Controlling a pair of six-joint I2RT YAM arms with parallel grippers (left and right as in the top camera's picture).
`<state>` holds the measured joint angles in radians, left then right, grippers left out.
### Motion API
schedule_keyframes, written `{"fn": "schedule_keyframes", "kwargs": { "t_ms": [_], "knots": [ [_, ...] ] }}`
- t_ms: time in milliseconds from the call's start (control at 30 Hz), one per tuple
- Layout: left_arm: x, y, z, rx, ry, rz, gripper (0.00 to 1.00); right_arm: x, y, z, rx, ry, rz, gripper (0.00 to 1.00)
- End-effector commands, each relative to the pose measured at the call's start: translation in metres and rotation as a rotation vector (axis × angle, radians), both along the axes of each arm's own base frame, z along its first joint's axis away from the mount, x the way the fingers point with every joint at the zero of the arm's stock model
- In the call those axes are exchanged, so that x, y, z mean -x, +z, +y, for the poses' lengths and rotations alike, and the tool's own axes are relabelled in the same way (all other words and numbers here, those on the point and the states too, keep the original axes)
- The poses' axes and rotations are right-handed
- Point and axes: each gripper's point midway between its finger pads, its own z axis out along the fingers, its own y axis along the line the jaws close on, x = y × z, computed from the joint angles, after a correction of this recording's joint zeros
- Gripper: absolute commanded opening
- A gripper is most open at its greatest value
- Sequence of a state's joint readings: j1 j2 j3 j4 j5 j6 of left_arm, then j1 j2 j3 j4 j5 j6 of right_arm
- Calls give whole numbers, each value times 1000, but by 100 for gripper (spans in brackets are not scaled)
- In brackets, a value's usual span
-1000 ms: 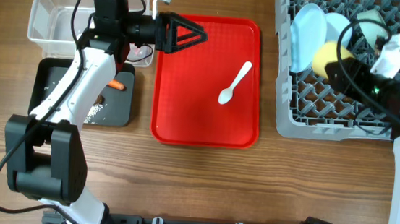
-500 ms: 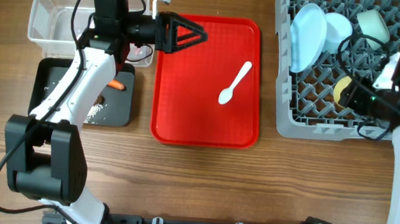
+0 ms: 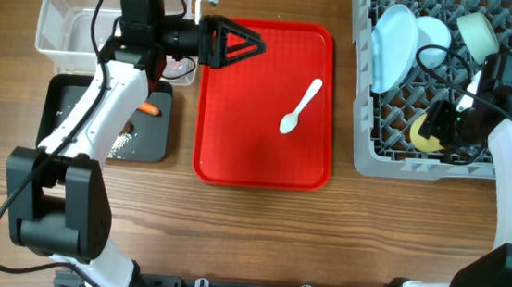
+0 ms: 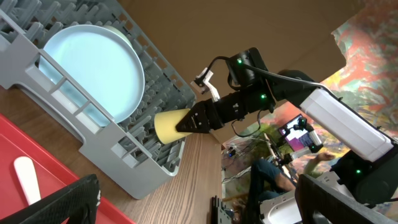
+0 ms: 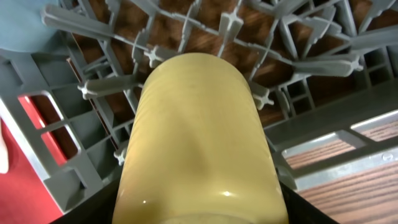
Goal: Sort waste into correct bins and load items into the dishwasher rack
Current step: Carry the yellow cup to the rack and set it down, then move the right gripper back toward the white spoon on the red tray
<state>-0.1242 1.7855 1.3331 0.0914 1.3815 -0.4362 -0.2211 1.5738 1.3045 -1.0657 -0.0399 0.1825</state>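
The yellow cup's far end is among the pegs inside the front side of the dishwasher rack, so my right gripper will let go of the cup.
My right gripper (image 3: 436, 128) is shut on the small yellow cup (image 3: 420, 133) and holds it on its side low over the front pegs of the grey dishwasher rack (image 3: 362, 125). The cup (image 5: 199, 143) fills the right wrist view, with the rack's lattice (image 5: 217, 25) behind it. The light blue plate (image 3: 390, 48) stands upright in the rack beside two bowls (image 3: 431, 33). The white spoon (image 3: 299, 105) lies on the red tray (image 3: 237, 151). My left gripper (image 3: 239, 44) is open and empty over the tray's far left corner. The left wrist view shows the plate (image 4: 93, 71) and the cup (image 4: 171, 124).
The clear tub (image 3: 64, 1) stands at the far left. The black tray (image 3: 75, 142) in front of it holds an orange carrot (image 3: 150, 110) and loose rice (image 3: 121, 146). The left arm reaches over both bins. Bare wooden table lies along the front.
My right gripper has carried the yellow cup from the middle of the rack toward its front edge and turned inward. The left arm and the spoon have not moved.
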Motion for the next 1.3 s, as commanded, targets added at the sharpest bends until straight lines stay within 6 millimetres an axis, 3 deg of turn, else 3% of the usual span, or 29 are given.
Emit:
{"fn": "schedule_keyframes", "kwargs": {
  "t_ms": [0,133,267,400,433,533,600,667,867,1000,1133,1267],
  "knots": [
    [2,13,1,5,1,-38,100,-6,-6,-4,14,-16,13,62],
    [2,13,1,5,1,-38,100,-13,-8,2,-23,5,-8,100],
    [2,13,1,5,1,-38,100,-30,17,10,-71,22,-83,100],
    [2,13,1,5,1,-38,100,-46,64,21,-111,69,-187,100],
    [2,13,1,5,1,-38,100,-53,82,31,-129,115,-239,100],
    [2,13,1,5,1,-38,100,-63,102,60,-167,195,-303,100],
    [2,13,1,5,1,-38,100,-74,107,98,-177,296,-342,100],
    [2,13,1,5,1,-38,100,-82,107,125,-181,362,-368,100],
    [2,13,1,5,1,-37,100,-96,97,180,-196,432,-387,100],
    [2,13,1,5,0,-37,100,-100,76,220,-207,530,-366,100],
    [17,16,1,33,-82,-4,100,-107,51,257,-215,600,-348,100],
    [14,15,13,38,-68,17,100,-114,19,267,-211,609,-299,99]
  ]
}}
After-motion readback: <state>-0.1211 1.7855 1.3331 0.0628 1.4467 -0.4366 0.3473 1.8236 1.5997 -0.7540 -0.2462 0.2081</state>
